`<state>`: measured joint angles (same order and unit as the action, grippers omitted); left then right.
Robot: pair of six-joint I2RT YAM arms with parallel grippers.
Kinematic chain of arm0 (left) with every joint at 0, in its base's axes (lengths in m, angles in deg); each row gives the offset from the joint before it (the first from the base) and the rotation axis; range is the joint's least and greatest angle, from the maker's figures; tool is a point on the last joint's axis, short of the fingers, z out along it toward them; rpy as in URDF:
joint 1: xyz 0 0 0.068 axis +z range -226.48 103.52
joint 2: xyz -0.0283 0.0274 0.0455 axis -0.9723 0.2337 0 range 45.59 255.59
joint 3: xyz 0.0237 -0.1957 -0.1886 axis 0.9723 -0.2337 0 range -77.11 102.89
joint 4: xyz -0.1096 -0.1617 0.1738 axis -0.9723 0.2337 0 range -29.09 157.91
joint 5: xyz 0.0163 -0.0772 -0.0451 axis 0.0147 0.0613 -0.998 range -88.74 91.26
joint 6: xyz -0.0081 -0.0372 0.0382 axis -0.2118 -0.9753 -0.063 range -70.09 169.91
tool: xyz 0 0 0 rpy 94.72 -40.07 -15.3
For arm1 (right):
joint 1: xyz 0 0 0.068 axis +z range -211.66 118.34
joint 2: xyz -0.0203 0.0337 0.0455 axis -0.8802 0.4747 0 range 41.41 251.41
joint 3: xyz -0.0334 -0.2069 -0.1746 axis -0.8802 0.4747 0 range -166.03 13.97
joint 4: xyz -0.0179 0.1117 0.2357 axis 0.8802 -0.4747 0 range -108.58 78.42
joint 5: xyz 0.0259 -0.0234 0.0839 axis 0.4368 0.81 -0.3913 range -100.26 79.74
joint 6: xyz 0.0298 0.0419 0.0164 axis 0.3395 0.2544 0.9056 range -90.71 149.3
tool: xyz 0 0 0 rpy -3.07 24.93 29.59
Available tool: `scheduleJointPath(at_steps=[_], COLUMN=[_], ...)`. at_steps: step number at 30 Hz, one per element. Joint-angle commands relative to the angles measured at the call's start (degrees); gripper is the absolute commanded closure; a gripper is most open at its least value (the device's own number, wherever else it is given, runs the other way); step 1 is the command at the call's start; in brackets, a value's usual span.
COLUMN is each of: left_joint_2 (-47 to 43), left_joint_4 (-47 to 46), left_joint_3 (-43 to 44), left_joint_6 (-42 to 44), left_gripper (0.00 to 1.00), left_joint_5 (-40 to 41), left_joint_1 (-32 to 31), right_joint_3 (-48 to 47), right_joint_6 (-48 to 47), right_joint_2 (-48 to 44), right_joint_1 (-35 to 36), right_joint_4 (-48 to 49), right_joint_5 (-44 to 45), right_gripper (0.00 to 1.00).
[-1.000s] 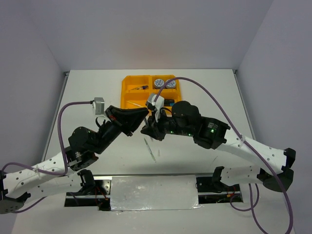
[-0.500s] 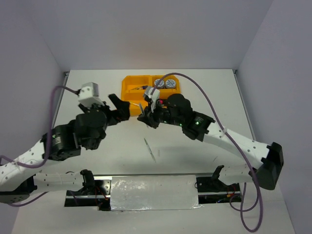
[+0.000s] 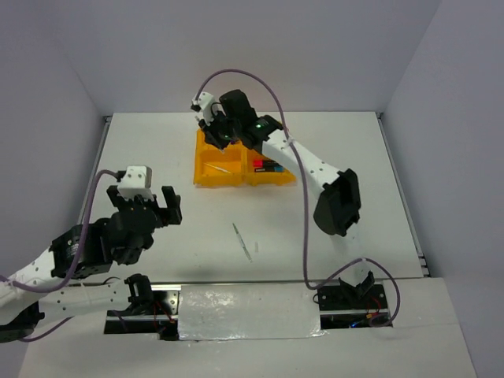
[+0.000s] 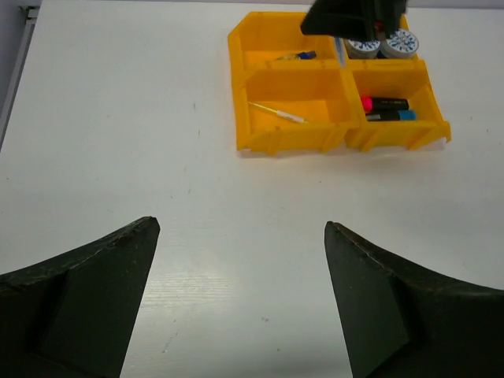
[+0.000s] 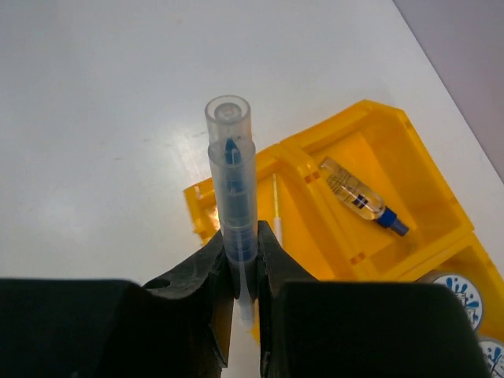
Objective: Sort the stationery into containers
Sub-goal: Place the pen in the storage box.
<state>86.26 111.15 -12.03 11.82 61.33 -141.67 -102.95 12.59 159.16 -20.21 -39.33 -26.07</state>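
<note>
My right gripper needs to bring the clear pen down inside before it lets go, because the clear pen is upright over the rim of the pale pen's section.
My right gripper is shut on a clear pen with a blue core, which stands upright in the jaws. It hovers over the far left corner of the orange-yellow tray. The tray holds a small bottle, a thin pale pen, two tape rolls and highlighters. My left gripper is open and empty over bare table, well short of the tray. From above, the left gripper is at the near left and the right gripper at the far edge.
A thin pale pen and a tiny piece lie on the table in front of the tray. The right arm's elbow hangs over the table's right half. Walls close the table at the back and sides.
The left gripper opened and drew back to the near left. The right arm swung from mid-table out over the tray's far left corner, carrying the pen.
</note>
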Motion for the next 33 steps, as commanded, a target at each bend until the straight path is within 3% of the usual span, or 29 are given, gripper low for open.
scheduleJointPath(at_steps=[1,5,10,15,21,22,23,25,26,29,31,32,33], left_joint_2=[-5.22,-10.51,-14.47,-12.02,-10.34,-10.43,-10.87,-11.39,-11.83,-12.97,-13.33,-13.50,-13.51], left_joint_4=[0.83,1.61,-0.75,0.03,0.21,0.04,-0.23,-0.49,-0.75,-1.28,-1.11,-0.59,-0.23], left_joint_3=[-4.06,-8.48,-9.71,-9.45,-9.18,-9.18,-9.27,-9.44,-9.53,-9.79,-9.71,-9.71,-9.62], left_joint_6=[1.00,-2.86,-0.94,-0.58,-0.33,-0.15,-0.06,0.12,0.29,0.73,0.38,0.12,-0.67], left_gripper=[0.01,0.01,0.01,0.01,0.01,0.01,0.01,0.01,0.01,0.01,0.01,0.01,0.01], left_joint_5=[-2.16,-2.85,-3.55,-4.18,-5.05,-5.23,-5.40,-5.67,-5.76,-6.11,-5.85,-5.15,-4.71], left_joint_1=[-0.03,1.29,1.29,1.29,1.64,1.73,1.82,1.99,2.08,2.17,2.17,2.26,2.26], right_joint_3=[-10.33,-9.47,-9.81,-5.44,-4.01,-4.01,-4.01,-3.75,-3.58,-1.30,4.31,7.38,14.37], right_joint_6=[-4.47,-6.75,-9.48,-11.06,-11.33,-11.24,-11.07,-10.28,-9.92,-6.77,-3.26,2.76,6.30], right_joint_2=[9.92,11.36,11.97,12.33,12.24,12.06,11.71,10.22,9.61,4.43,-3.00,-6.36,-9.79], right_joint_1=[0.03,0.03,-0.67,-0.76,-1.11,-1.20,-1.11,-1.29,-1.29,-1.46,-1.37,-1.46,-1.46], right_joint_4=[-9.79,-6.01,-8.36,-7.69,-6.79,-6.79,-6.62,-6.18,-5.92,-2.77,0.83,6.77,9.44], right_joint_5=[5.94,10.44,9.22,10.09,10.98,10.98,11.15,10.80,10.89,10.80,13.33,15.01,15.72], right_gripper=[0.96,0.95,0.90,0.79,0.71,0.67,0.50,0.34,0.05,0.02,0.01,0.00,0.00])
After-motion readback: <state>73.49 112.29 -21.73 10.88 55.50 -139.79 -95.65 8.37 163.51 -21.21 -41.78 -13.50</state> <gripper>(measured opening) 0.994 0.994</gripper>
